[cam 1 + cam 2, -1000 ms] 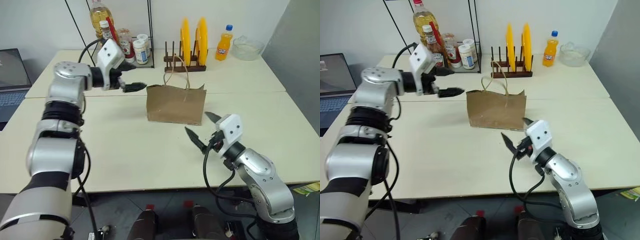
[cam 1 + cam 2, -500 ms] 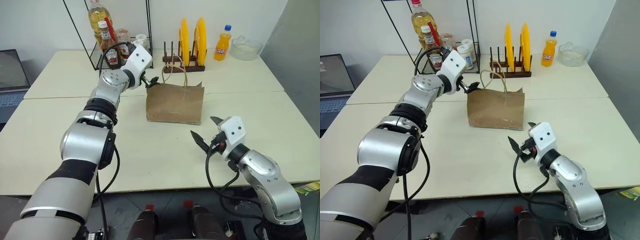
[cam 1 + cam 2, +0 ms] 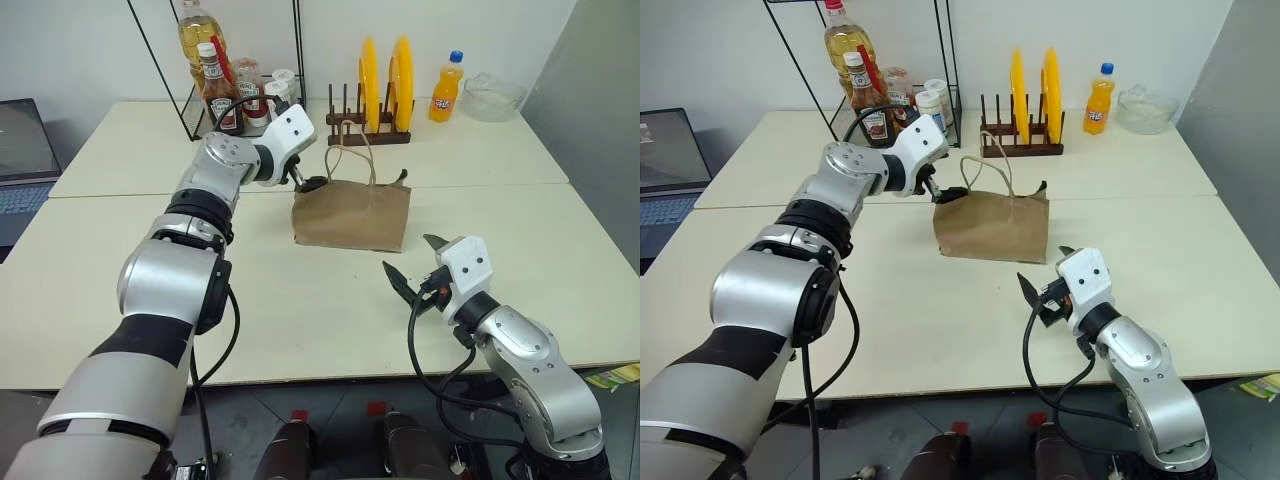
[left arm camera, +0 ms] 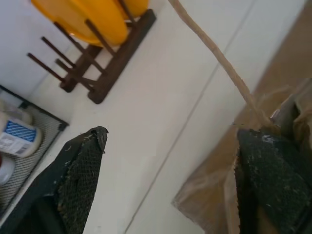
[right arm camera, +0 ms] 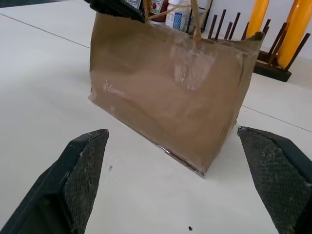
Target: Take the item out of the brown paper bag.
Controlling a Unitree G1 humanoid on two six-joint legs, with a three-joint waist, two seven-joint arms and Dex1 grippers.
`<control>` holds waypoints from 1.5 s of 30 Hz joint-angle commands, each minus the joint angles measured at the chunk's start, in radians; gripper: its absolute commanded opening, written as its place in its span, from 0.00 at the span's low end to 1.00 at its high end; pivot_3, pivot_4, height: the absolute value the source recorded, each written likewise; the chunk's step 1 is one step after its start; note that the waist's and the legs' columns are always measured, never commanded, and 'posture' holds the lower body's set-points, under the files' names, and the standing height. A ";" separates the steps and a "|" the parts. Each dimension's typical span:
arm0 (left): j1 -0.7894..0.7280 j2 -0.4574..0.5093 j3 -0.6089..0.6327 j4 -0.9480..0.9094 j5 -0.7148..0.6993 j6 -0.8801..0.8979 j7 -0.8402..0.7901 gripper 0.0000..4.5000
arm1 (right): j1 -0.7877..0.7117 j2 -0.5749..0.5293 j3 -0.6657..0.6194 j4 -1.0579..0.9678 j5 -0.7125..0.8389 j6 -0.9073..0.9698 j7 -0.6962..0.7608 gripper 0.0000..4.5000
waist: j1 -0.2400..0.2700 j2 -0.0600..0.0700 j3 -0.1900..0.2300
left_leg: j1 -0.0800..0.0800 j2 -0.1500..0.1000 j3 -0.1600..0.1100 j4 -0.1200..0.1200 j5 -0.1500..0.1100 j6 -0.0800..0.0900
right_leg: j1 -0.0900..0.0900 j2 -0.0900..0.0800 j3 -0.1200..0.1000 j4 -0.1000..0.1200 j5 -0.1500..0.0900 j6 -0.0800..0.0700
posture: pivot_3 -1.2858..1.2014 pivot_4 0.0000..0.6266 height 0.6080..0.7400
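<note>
Next, my left gripper pinches the thin loop of the twine handle [image 3: 328, 158], since it stands up above the bag's wide paper body [image 3: 350, 218].
The brown paper bag [image 3: 351, 215] stands upright in the middle of the table, its twine handles [image 3: 352, 150] sticking up. My left gripper [image 3: 308, 180] is open at the bag's top left corner. In the left wrist view one finger [image 4: 80, 180] is outside over the table and the other finger [image 4: 268, 180] is at the bag's rim [image 4: 229, 161], beside a handle [image 4: 214, 53]. My right gripper [image 3: 408, 255] hangs open and empty in front of the bag's right end, facing the bag [image 5: 170, 92]. The item is hidden.
Behind the bag stands a wooden rack with yellow plates [image 3: 378, 75]. An orange soda bottle [image 3: 447, 88] and a glass bowl [image 3: 495, 97] sit at the back right. A wire rack with sauce bottles [image 3: 230, 85] is at the back left, a laptop [image 3: 15, 150] at the far left.
My left gripper has swung right and down from the table's left side to the bag's top left corner, still open. The right gripper has moved slightly to the right, away from the bag.
</note>
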 commanded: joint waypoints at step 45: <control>0.704 0.612 -0.230 -1.217 -0.446 -0.079 -0.666 1.00 | 0.174 -0.350 -0.107 -0.052 0.276 -0.139 0.434 0.99 | 0.005 0.000 0.000 | 0.002 0.005 -0.001 -0.001 0.000 0.001 | 0.002 0.001 0.002 -0.001 0.000 0.000 | 0.52 0.24 1.00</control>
